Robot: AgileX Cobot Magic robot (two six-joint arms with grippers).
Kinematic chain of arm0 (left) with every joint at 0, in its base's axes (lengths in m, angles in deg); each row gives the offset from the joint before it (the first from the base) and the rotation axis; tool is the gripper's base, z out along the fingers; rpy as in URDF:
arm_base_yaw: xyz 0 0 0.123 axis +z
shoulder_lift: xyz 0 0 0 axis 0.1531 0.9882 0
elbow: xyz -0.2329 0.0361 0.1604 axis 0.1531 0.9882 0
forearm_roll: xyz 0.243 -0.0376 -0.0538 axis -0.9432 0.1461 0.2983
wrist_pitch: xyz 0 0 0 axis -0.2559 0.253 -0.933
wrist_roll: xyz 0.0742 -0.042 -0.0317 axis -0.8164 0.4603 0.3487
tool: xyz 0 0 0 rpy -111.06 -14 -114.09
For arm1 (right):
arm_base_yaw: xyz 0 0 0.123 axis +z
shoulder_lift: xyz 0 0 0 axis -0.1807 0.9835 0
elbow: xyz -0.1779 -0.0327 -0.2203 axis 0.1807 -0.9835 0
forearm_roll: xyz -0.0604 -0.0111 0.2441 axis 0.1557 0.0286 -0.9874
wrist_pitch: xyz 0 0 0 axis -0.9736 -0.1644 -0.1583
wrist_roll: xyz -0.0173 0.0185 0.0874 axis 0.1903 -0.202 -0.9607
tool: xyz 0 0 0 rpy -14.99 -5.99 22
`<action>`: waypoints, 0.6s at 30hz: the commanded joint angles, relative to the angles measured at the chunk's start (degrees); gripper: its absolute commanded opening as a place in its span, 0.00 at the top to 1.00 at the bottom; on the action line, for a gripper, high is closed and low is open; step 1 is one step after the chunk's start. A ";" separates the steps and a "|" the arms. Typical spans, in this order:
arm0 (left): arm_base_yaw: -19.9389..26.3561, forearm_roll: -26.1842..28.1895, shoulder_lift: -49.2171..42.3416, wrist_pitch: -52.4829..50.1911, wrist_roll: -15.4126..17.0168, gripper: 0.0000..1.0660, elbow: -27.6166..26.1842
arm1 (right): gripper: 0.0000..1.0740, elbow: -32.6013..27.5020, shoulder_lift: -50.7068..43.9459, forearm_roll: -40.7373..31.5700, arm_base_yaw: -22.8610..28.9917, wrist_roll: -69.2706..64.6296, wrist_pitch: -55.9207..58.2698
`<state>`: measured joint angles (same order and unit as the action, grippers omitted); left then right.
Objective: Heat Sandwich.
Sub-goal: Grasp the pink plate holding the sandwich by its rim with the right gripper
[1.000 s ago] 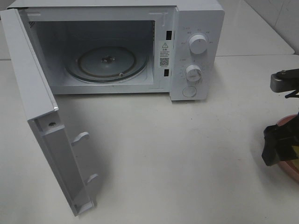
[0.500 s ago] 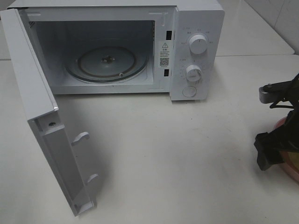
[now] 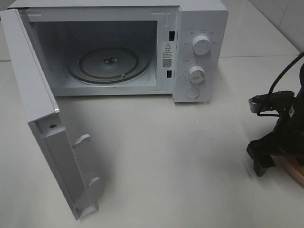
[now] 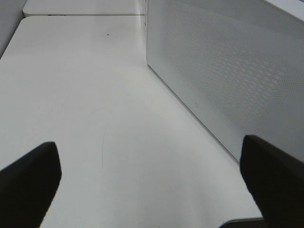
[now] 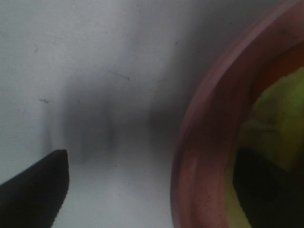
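My right gripper grabs the pink plate by its rim (image 3: 290, 172) next, to carry the sandwich onto the microwave's glass turntable (image 3: 109, 67).
The sandwich (image 5: 280, 107) shows only as a pale yellow-green layer on the round pink plate (image 5: 202, 142) in the right wrist view. My right gripper (image 5: 149, 164) is open and straddles the plate's rim, with one finger (image 5: 33, 190) over the table and the other (image 5: 266, 190) over the food. From above, this gripper (image 3: 266, 159) is low at the table's right edge, and its arm hides most of the plate (image 3: 295, 175) and all of the sandwich. My left gripper (image 4: 149, 161) is open and holds nothing.
The white microwave (image 3: 199, 52) stands at the back, its glass turntable (image 3: 109, 64) bare. Its door (image 3: 47, 123) swings out to the front left, and the left wrist view shows the door's perforated panel (image 4: 228, 71) close by. The white table (image 3: 180, 156) lies between microwave and plate.
My right arm has moved left and lower over the plate, now covering more of it. The microwave and its door have not moved.
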<state>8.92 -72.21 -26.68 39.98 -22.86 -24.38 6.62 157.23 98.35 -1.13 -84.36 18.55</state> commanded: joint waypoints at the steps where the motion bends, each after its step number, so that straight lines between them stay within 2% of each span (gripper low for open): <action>1: -0.29 0.11 -1.43 -0.40 0.17 0.09 0.23 | 0.18 0.17 0.69 0.46 -0.23 -0.17 -0.34; 11: -0.29 0.11 -1.43 -0.40 0.17 0.09 0.23 | 0.22 0.34 1.32 0.57 -0.23 -0.06 0.34; 15: -0.29 0.11 -1.43 -0.40 0.17 0.09 0.23 | 0.31 0.34 1.32 0.97 -0.23 -0.11 0.80; 18: -0.29 0.11 -1.43 -0.40 0.17 0.09 0.23 | 0.49 0.34 1.32 1.09 -0.23 -0.17 0.69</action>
<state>8.92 -72.21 -26.68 39.98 -22.86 -24.38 6.85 158.32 98.81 -1.13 -84.36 18.89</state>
